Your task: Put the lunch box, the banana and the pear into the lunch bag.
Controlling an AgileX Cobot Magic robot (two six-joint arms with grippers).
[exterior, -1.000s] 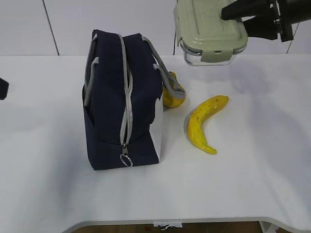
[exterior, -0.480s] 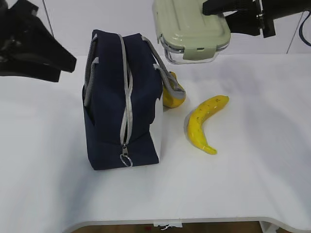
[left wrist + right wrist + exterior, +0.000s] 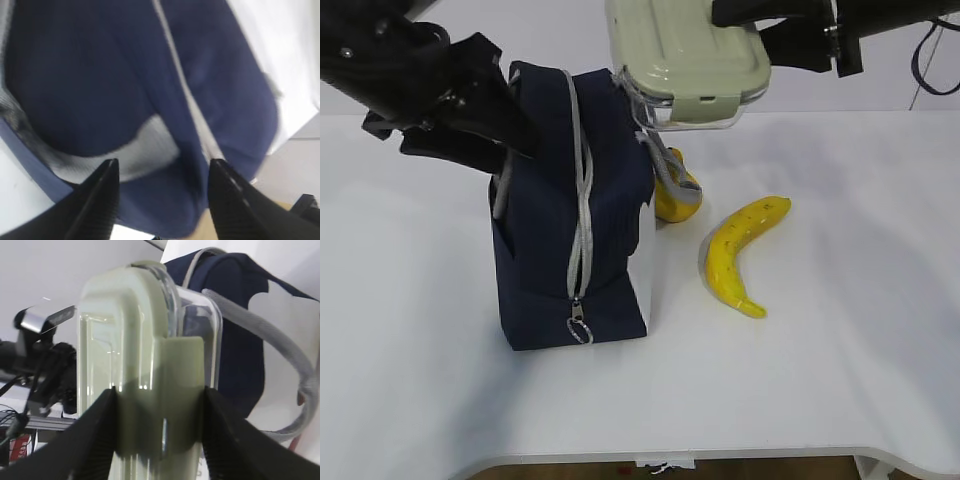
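The lunch bag needs to be held steady for packing, so the robot's left gripper will grab it by its grey webbing handle (image 3: 145, 145) next.
The navy lunch bag (image 3: 575, 220) stands upright on the white table, its grey zipper open and the ring pull (image 3: 579, 330) low at the front. My right gripper (image 3: 760, 35) is shut on the lunch box (image 3: 682, 62) with the sage-green lid and holds it in the air over the bag's right top edge; the box also shows in the right wrist view (image 3: 150, 365). My left gripper (image 3: 505, 135) is open at the bag's upper left side; the left wrist view shows navy fabric (image 3: 165, 100) between its fingers. The banana (image 3: 740, 255) lies right of the bag. The pear (image 3: 675, 195) sits behind a grey handle.
The table's front edge (image 3: 720, 455) runs along the bottom of the exterior view. A grey webbing handle (image 3: 665, 165) hangs off the bag's right side over the pear. A white wall stands behind the table.
My right gripper has carried the lunch box to the left, from over the table to over the bag. My left arm has come in from the left to the bag's upper side.
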